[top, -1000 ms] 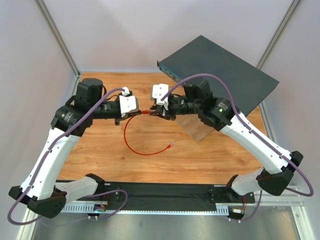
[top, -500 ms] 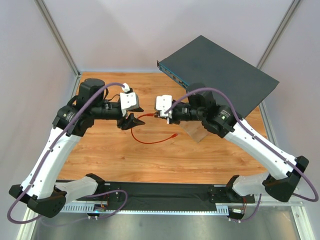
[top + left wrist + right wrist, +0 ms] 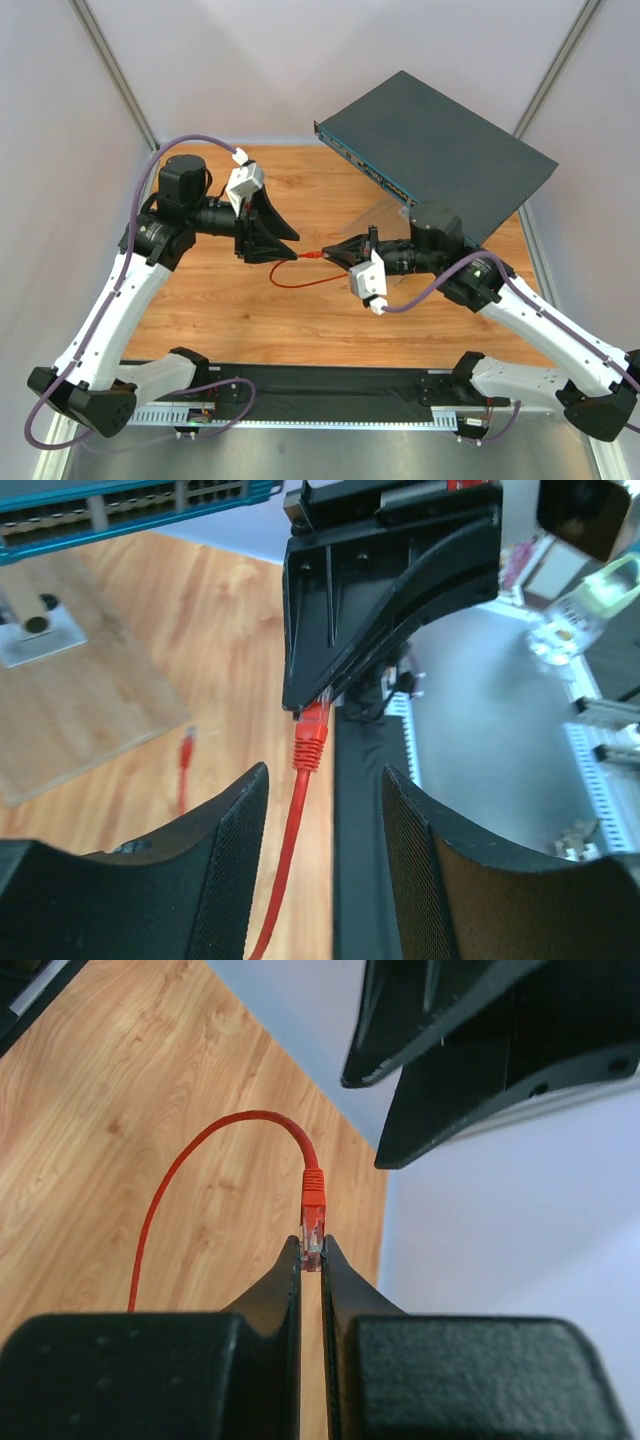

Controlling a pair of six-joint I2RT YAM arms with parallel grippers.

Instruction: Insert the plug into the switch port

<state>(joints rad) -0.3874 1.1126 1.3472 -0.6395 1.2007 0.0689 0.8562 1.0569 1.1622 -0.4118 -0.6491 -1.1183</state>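
Observation:
Next, my left gripper reaches the plug and grabs the cable just behind its red boot (image 3: 302, 779), so the connector tip stays free to insert.
The plug (image 3: 313, 1222), a small red-booted connector on a thin red cable (image 3: 285, 283), is pinched between the tips of my right gripper (image 3: 311, 1245), which is shut on it above the wooden table. In the top view my right gripper (image 3: 326, 256) faces left, toward my left gripper (image 3: 294, 247). My left gripper (image 3: 325, 780) is open, just short of the plug (image 3: 311, 735), and the cable runs down between its fingers without touching them. The switch (image 3: 440, 140) lies at the back right. Its row of ports (image 3: 130, 500) faces my grippers.
The cable's other red end (image 3: 186, 752) hangs above the wooden table (image 3: 200, 310). A lighter wooden board (image 3: 70, 710) with a grey metal stub (image 3: 38, 628) sits below the switch's front. A black strip (image 3: 320, 382) runs along the near edge. Grey walls enclose the table.
My left gripper opened, released the cable and moved slightly to the right. My right gripper closed on the plug, turned over and moved toward the near side with it.

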